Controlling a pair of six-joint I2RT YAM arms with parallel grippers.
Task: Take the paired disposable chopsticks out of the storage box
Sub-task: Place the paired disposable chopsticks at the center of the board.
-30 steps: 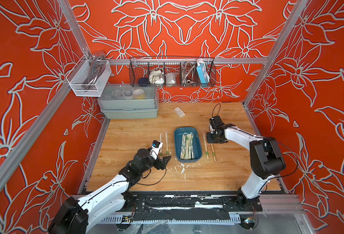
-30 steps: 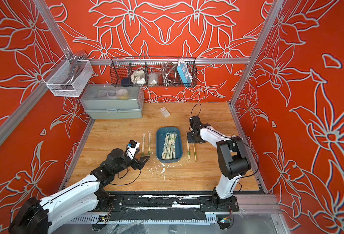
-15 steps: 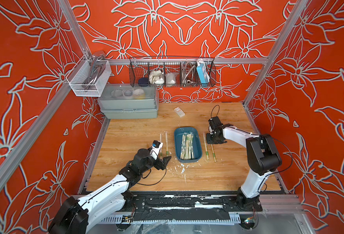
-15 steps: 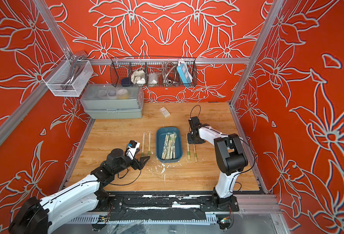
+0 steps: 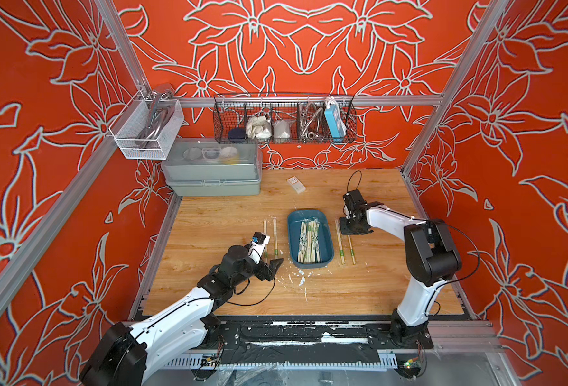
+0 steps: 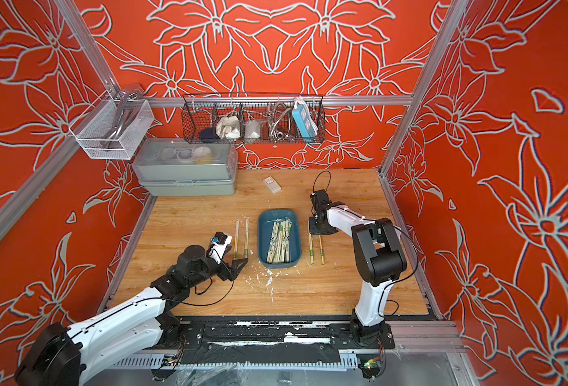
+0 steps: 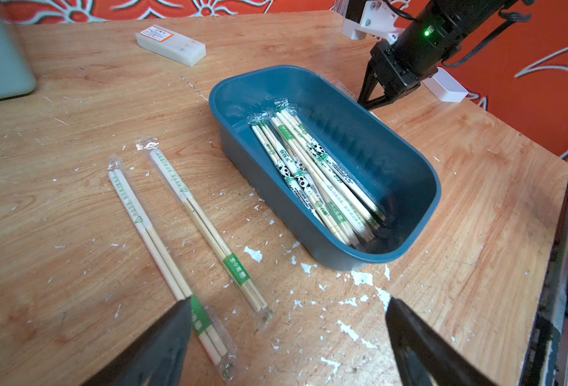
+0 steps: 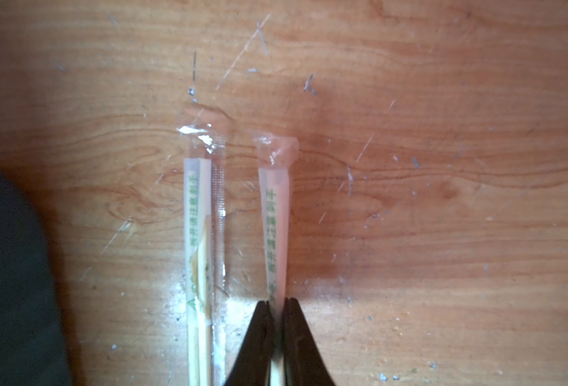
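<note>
The held chopsticks look as wide as the neighbouring pair and rest along the tabletop, so my right gripper will release the chopsticks.
The storage box (image 5: 325, 234) (image 6: 264, 240) (image 7: 359, 147), a teal-blue tray, sits mid-table with several paired disposable chopsticks (image 5: 309, 239) (image 6: 279, 240) (image 7: 316, 173) inside. Two sleeved pairs (image 5: 274, 237) (image 7: 205, 227) lie on the wood left of it, two more (image 5: 339, 240) (image 8: 199, 234) on its right. My right gripper (image 5: 348, 233) (image 6: 319, 230) (image 8: 277, 302) points down at the table, shut on the outer right-hand pair (image 8: 275, 217) near its far end. My left gripper (image 5: 270, 267) (image 6: 239, 264) (image 7: 289, 300) is open and empty, low over the table at the near ends of the left pairs.
A grey lidded case (image 5: 212, 170) stands at the back left, a small white block (image 5: 296, 184) behind the box. A black wire basket (image 5: 284, 120) and a white mesh basket (image 5: 145, 133) hang on the walls. White flecks (image 5: 301, 277) dot the wood in front of the box.
The right arm's elbow has swung slightly to the left while its gripper stays on the pair beside the box. The left arm has not moved.
</note>
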